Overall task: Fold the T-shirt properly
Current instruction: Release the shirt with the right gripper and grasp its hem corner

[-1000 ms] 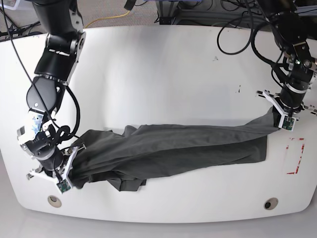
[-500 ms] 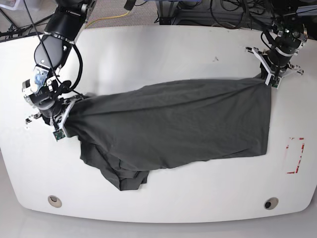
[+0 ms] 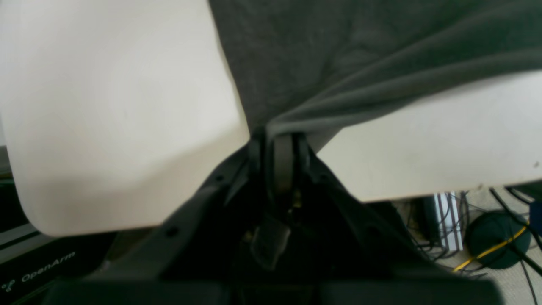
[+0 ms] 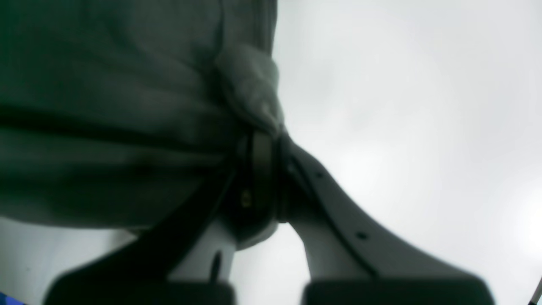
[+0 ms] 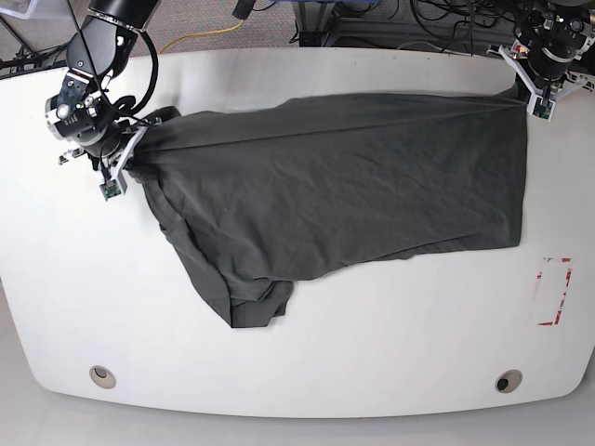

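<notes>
My left gripper should open now, because the T-shirt [image 5: 344, 186] is spread out over the tabletop with its held corner [image 5: 514, 104] raised to my fingertips, and so its corner would drop onto the tabletop.
The dark charcoal T-shirt [image 5: 344, 186] is stretched across the far half of the white table [image 5: 307, 362], its top edge taut between both arms. On the base view's right, my left gripper [image 5: 532, 95] is shut on the shirt's far right corner [image 3: 275, 123] near the table's back edge. On that view's left, my right gripper [image 5: 130, 153] is shut on a bunched corner [image 4: 254, 93] of the cloth. A crumpled lobe of the shirt [image 5: 251, 297] hangs toward the front left, lying on the table.
A red-outlined rectangle mark [image 5: 555, 291] sits near the table's right edge. Two round grommets [image 5: 102, 376] [image 5: 508, 382] lie at the front edge. Cables and equipment [image 5: 409, 19] crowd the floor behind the table.
Both grippers have pulled the shirt from the table's front toward the back, spreading it from a narrow bunched strip into a wide sheet. The grips have stayed shut.
</notes>
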Controlling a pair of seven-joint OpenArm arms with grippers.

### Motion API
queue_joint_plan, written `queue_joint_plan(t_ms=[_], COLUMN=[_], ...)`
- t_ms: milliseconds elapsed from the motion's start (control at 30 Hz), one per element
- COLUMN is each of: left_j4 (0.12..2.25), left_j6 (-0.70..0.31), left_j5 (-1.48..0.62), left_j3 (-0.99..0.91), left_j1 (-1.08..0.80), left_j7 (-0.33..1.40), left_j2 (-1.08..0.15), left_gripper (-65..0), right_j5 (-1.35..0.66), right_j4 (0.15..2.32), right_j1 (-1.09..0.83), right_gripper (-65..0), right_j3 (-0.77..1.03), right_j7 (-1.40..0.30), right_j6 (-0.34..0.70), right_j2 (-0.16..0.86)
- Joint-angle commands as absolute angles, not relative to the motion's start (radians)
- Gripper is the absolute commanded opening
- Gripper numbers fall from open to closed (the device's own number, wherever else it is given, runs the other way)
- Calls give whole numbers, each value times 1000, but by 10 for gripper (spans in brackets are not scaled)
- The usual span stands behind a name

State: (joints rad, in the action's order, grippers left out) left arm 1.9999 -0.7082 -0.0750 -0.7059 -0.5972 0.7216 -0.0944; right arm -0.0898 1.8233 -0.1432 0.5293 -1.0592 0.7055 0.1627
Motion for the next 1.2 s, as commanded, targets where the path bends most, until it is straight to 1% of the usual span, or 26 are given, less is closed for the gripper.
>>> queue_joint_plan(t_ms=[0, 33, 67, 133, 167, 200, 233, 300, 333, 433, 533, 633, 700, 833, 933, 1033, 1167], left_j4=[2015, 2015, 2015, 2015, 2015, 2015, 2015, 2015, 2014, 2011, 2011, 2011, 2011, 2011, 2011, 2011, 2011], left_j6=[-698, -698, -698, -698, -698, -698, -698, -698, -698, -698, -698, -698, -698, -698, -698, -698, -698], left_j5=[-73, -73, -73, -73, -73, -73, -73, -71, -71, -71, -74, -76, -76, -77, -77, -77, -77], left_j3=[-719, -720, -720, -720, -720, -720, -720, -720, -719, -714, -713, -713, -713, -716, -717, -719, -720], left_j1=[-607, -607, -607, -608, -613, -613, -613, -613, -613, -613, -611, -608, -608, -607, -607, -607, -607], left_j7=[717, 719, 720, 722, 722, 722, 722, 722, 722, 722, 722, 722, 722, 722, 720, 720, 720], left_j2=[-107, -107, -107, -107, -107, -107, -107, -107, -107, -107, -107, -107, -107, -107, -107, -107, -107], left_gripper=[-650, -650, -650, -650, -636, -610, -582, -507, -479, -374, -321, -318, -318, -318, -318, -318, -318], right_j5=[-113, -122, -137, -162, -180, -196, -206, -214, -217, -220, -220, -205, -180, -94, -30, 16, 85], right_j4=[1845, 1845, 1845, 1845, 1845, 1847, 1856, 1886, 1896, 1928, 1934, 1920, 1905, 1859, 1784, 1701, 1581], right_j1=[-150, -157, -165, -170, -174, -179, -179, -179, -179, -174, -142, -107, -76, 5, 84, 140, 197], right_gripper=[-620, -580, -520, -438, -369, -309, -263, -187, -173, -165, -165, -166, -181, -217, -252, -263, -262], right_j3=[535, 535, 535, 535, 535, 535, 536, 536, 536, 527, 503, 427, 371, 271, 183, 139, 113], right_j7=[-1046, -1046, -1046, -1046, -1046, -1046, -1046, -1044, -1044, -1044, -1044, -1043, -1041, -1041, -1036, -981, -901], right_j6=[698, 698, 698, 698, 698, 698, 698, 698, 698, 698, 698, 698, 698, 698, 698, 698, 698], right_j2=[176, 176, 176, 176, 176, 176, 177, 177, 177, 177, 177, 177, 177, 177, 176, 176, 176])
